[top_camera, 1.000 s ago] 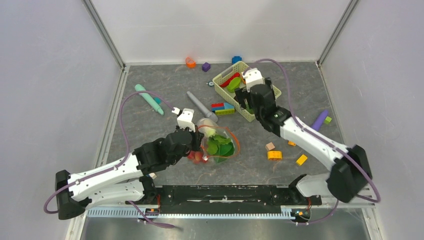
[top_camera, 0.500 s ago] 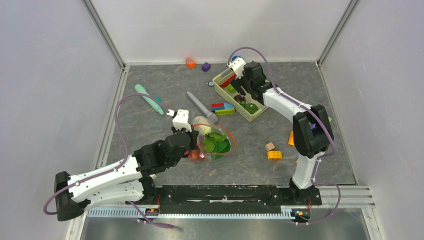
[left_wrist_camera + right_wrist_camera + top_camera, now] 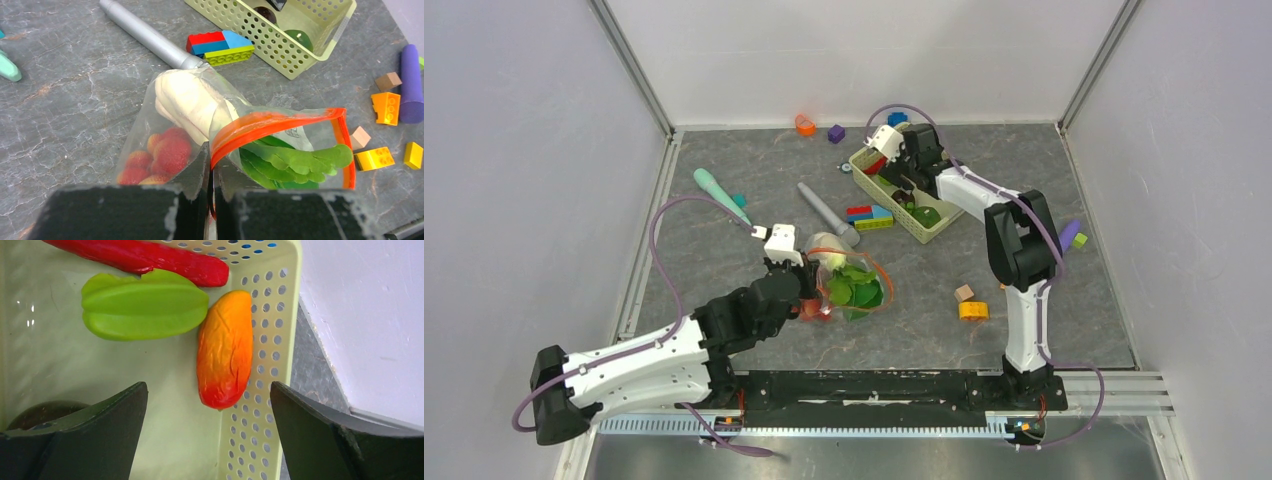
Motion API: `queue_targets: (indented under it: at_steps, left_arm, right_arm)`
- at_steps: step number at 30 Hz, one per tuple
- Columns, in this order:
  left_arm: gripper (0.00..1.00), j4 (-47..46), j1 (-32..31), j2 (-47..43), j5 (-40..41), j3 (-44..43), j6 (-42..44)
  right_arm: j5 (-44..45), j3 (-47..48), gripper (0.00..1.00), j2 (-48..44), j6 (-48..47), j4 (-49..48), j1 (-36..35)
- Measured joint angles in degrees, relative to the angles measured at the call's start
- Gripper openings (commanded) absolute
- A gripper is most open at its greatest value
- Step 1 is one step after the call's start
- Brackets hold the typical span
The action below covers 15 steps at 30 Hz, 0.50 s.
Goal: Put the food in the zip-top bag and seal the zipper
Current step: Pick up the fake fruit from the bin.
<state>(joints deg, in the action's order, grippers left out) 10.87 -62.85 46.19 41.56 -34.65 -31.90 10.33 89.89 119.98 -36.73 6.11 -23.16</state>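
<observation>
The orange-red piece should be grabbed by my right gripper across its narrow sides, toward the red end (image 3: 223,376). The orange end stays free and will point up when the piece goes into the bag.
The clear zip-top bag (image 3: 200,130) lies mid-table with its mouth open, holding red strawberries (image 3: 162,155) and a bok choy with a white stalk (image 3: 187,107) and green leaves (image 3: 295,160). My left gripper (image 3: 210,165) is shut on the bag's orange-red zipper strip (image 3: 280,122) at the mouth edge; it also shows in the top view (image 3: 809,290). My right gripper (image 3: 210,415) is open over the pale green basket (image 3: 270,340), just short of an orange-red piece (image 3: 225,347), a green star fruit (image 3: 145,305) and a red chili (image 3: 135,257). A dark purple piece (image 3: 37,412) sits by the left finger.
A grey stick tool (image 3: 824,212) and stacked blocks (image 3: 869,216) lie between bag and basket (image 3: 944,225). A teal stick (image 3: 721,196) lies at the left. Orange, yellow and tan blocks (image 3: 972,308) lie to the right, and a purple stick (image 3: 1064,237) near the right wall.
My right arm has swung back and left, bringing its open gripper over the basket's far end. My left gripper has kept its hold on the bag, shifting slightly left.
</observation>
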Motion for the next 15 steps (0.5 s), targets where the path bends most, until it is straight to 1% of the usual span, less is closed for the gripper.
queue_targets:
  at_steps: [10,15]
  left_arm:
    - [0.07,-5.9,0.1,1.9,2.0,2.7,1.9]
    - [0.07,-7.2,0.2,3.0,2.1,3.2,2.1]
  right_arm:
    - [0.2,3.9,0.98,6.0,-8.1,-2.3,0.1]
    - [1.3,6.8,0.95,9.0,-11.8,-2.6,0.0]
